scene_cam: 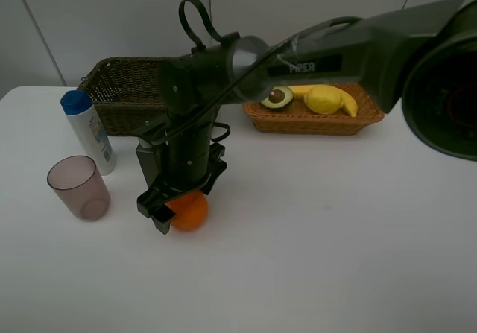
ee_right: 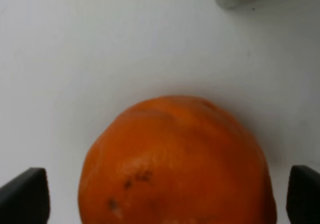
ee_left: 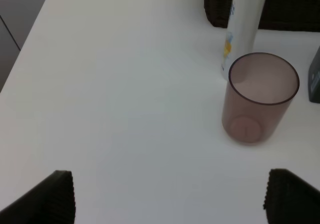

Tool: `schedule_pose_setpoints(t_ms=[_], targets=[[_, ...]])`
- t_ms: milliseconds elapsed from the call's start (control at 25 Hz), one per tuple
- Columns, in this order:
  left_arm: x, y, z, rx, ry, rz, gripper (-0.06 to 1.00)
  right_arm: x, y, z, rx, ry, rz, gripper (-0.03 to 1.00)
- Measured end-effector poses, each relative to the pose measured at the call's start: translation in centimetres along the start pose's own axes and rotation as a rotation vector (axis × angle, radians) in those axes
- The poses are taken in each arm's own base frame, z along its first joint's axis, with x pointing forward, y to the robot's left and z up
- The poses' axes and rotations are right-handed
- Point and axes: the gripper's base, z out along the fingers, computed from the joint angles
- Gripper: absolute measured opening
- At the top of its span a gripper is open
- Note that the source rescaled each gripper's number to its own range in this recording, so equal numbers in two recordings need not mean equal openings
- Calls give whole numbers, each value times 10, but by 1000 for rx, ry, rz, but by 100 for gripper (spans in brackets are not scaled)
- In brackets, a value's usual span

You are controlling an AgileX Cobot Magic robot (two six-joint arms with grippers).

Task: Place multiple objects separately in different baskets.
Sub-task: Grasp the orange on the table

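Observation:
I need to close my right gripper on the orange now, because the gripper's fingers reach down near the table on either side of the orange.
An orange lies on the white table, left of centre. My right gripper reaches across from the right and hangs over it, open, with a finger on each side. The shallow tan basket at the back holds an avocado half, a lemon and a banana. A mauve cup and a white blue-capped bottle stand upright at the left. My left gripper is open over bare table, short of the cup.
The dark wicker basket stands at the back left, just behind the bottle. The right arm's dark body crosses above the table's middle. The bottle and cup stand close together.

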Motion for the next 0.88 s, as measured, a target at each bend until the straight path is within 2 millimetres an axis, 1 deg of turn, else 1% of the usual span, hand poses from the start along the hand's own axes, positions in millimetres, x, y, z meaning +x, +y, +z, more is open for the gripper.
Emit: schedule_pose_setpoints(t_ms=[240,320,360,400,480,520,880], targets=[[0,0,0,0,0,0,100,0,0,0,0,-3,0,99],[0,0,0,0,0,0,100,0,0,0,0,-3,0,95],[0,0,0,0,0,0,100,0,0,0,0,-3,0,90],[0,0,0,0,0,0,100,0,0,0,0,-3,0,82],[0,0,0,0,0,0,100,0,0,0,0,-3,0,63],[0,0,0,0,0,0,100,0,0,0,-1,-3,1,62],[0,0,0,0,0,0,100,1,0,0,-5,15,1,62]])
